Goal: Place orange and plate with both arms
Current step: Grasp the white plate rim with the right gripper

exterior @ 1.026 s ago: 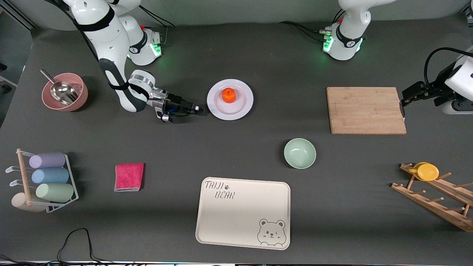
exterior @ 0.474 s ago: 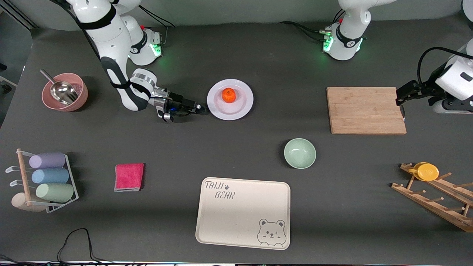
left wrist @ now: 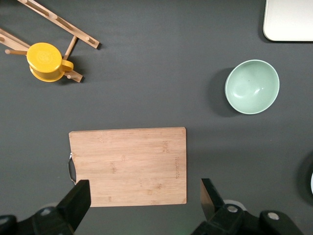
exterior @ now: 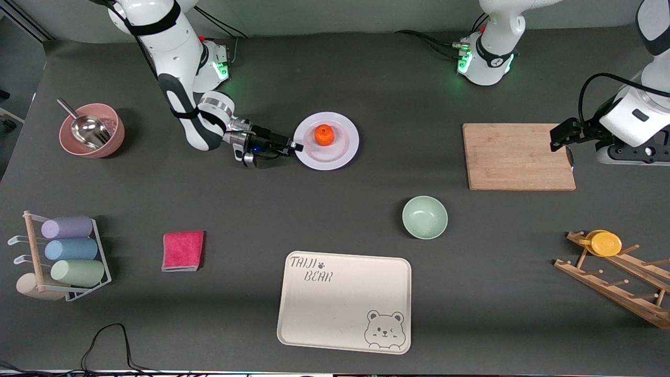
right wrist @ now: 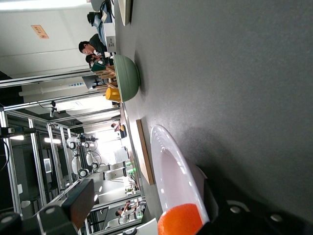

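Observation:
The plate needs to be grabbed by its rim (exterior: pixel 299 143) next with my right gripper, so that I can place the orange and plate on the cream bear tray (exterior: pixel 345 302).
The orange (exterior: pixel 324 134) sits on the white plate (exterior: pixel 340 154), which lies on the table between the two arm bases. My right gripper (exterior: pixel 296 146) is low at the plate's rim on the right arm's side, open. In the right wrist view the plate (right wrist: pixel 168 176) and orange (right wrist: pixel 181 220) lie between the spread fingers, one finger (right wrist: pixel 80 198) well above the rim and the other by the plate's underside. My left gripper (exterior: pixel 556 139) is open and empty over the edge of the wooden cutting board (exterior: pixel 518 156); the left wrist view shows the board (left wrist: pixel 128 165) under the gripper (left wrist: pixel 144 196).
A pale-green bowl (exterior: pixel 424 217) and a cream bear tray (exterior: pixel 343 301) lie nearer the camera. A pink bowl with a metal scoop (exterior: pixel 91 131), a red cloth (exterior: pixel 182 250) and a rack of cups (exterior: pixel 63 251) are at the right arm's end. A wooden rack with a yellow cup (exterior: pixel 604 243) is at the left arm's end.
My right gripper has slid toward the plate and now reaches its rim. My left gripper has moved inward over the cutting board's edge. The plate and orange have not moved.

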Available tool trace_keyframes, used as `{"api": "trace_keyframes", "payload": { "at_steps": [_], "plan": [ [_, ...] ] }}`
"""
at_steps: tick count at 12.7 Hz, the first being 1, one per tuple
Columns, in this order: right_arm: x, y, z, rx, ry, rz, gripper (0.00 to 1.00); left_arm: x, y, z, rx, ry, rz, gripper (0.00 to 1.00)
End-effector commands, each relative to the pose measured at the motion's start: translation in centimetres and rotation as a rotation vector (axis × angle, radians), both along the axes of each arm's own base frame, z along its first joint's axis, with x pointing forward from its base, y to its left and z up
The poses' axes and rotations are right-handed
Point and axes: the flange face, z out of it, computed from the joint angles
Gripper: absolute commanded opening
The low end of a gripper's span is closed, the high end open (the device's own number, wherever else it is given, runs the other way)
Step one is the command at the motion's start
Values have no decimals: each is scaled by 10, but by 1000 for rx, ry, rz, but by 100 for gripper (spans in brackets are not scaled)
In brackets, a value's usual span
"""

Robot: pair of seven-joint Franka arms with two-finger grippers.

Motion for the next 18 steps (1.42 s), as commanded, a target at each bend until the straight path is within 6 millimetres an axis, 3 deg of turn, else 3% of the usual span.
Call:
{"api": "trace_keyframes", "payload": {
  "at_steps": [1, 2, 3, 6, 8, 9, 14, 18],
  "plan": [
    [-7, -7, -6, -37, -46, -12, 97, -5, 0, -6, 3, -3, -6, 100],
    [-8, -7, -7, -40, -50, -8, 92, -3, 0, -7, 3, -6, 3, 100],
    [-10, -8, -10, -50, -65, -3, 81, -4, 7, -4, 3, -9, 15, 100],
    [-13, -12, -18, -85, -147, 2, 37, -5, 21, -2, -12, -10, 53, 100],
    [-18, -11, -30, -60, -180, -13, 8, -6, 13, 4, -12, -19, 89, 100],
    [-21, -11, -35, -27, -177, -19, 0, -5, 6, 5, -11, -27, 116, 100],
    [-15, -16, -36, 1, -117, -59, 0, -5, 12, 2, -5, -23, 133, 100],
    [15, -6, -5, 68, 2, -107, 0, -5, 13, 0, -5, -19, 136, 100]
  ]
}}
